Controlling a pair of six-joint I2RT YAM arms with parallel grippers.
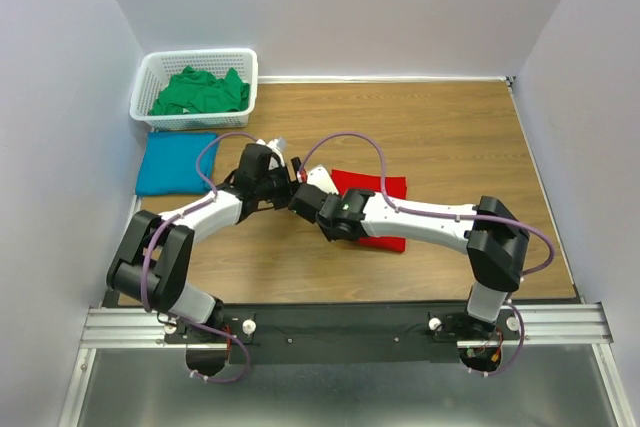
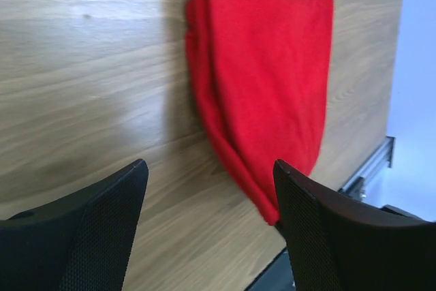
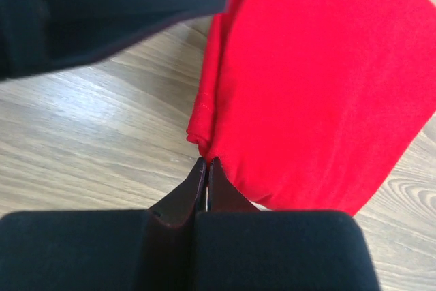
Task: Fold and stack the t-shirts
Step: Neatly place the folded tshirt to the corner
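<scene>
Next, the left gripper grabs its folded edge facing the teal blue t-shirt [image 1: 175, 162] to draw the red t-shirt flat onto the stack.
The red t-shirt [image 1: 378, 197] lies folded flat on the wooden table, partly under my right arm. It also shows in the left wrist view [image 2: 266, 73] and the right wrist view [image 3: 313, 80]. My left gripper [image 1: 290, 179] is open and empty at the shirt's left side [image 2: 211, 175], above the table and not touching the shirt. My right gripper [image 1: 312, 192] is shut, its tips [image 3: 206, 163] at the shirt's folded edge with the cloth pinched between them. The teal blue t-shirt [image 1: 175, 162] lies folded at the left. The green t-shirt [image 1: 200, 93] is bunched in the basket.
A white lattice basket [image 1: 150, 72] stands at the back left corner. The two grippers are very close together near the table's middle. Walls close in the left, back and right sides. A metal rail [image 1: 340, 325] runs along the near edge.
</scene>
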